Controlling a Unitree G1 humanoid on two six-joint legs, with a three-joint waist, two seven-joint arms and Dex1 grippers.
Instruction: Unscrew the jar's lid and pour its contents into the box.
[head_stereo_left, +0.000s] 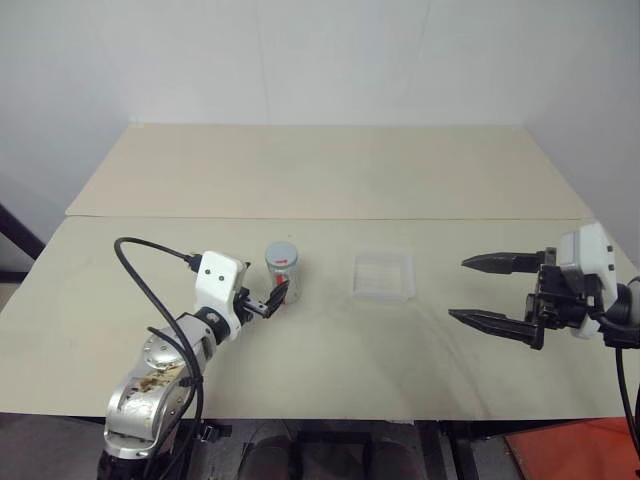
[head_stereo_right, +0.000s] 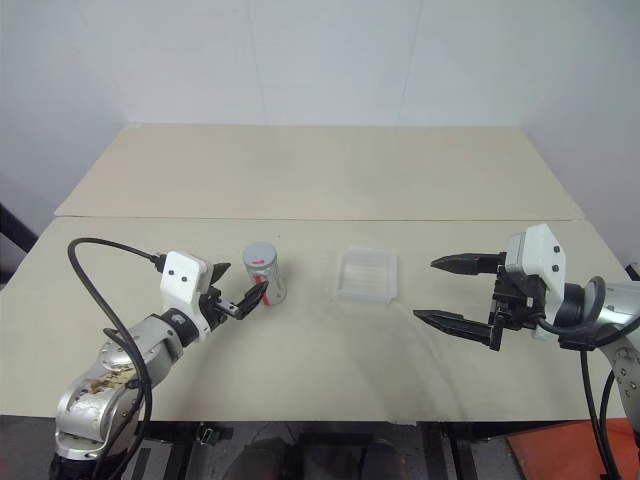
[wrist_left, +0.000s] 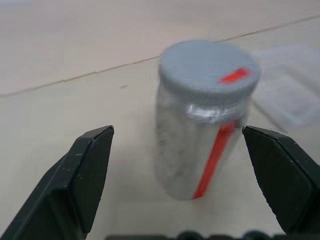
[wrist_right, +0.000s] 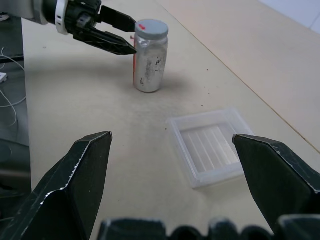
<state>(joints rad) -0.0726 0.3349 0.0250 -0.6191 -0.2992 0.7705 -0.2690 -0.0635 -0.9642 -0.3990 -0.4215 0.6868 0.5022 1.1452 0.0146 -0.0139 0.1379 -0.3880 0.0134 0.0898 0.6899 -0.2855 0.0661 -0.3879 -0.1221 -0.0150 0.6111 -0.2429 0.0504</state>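
My left gripper moves toward the jar's body before closing on it, since its fingers stop short of it in the left wrist view.
The jar (head_stereo_left: 283, 272) stands upright on the table left of centre, clear with a white label and a red stripe. Its grey lid (wrist_left: 210, 67) with a red mark sits on top. I cannot make out the contents through the label. My left gripper (head_stereo_left: 262, 293) is open and points at the jar, its fingertips (wrist_right: 127, 48) reaching just to the jar's upper side, with a gap on the left side only in the left wrist view, where the right fingertip meets the jar's edge. The clear box (head_stereo_left: 383, 275) lies empty to the right of the jar. My right gripper (head_stereo_left: 459, 289) hangs open above the table, right of the box, holding nothing.
The table (head_stereo_left: 320, 370) is made of two pale boards with a seam (head_stereo_left: 330, 219) running across behind the jar and the box. Its front edge lies near the arms. A white wall stands behind the far board.
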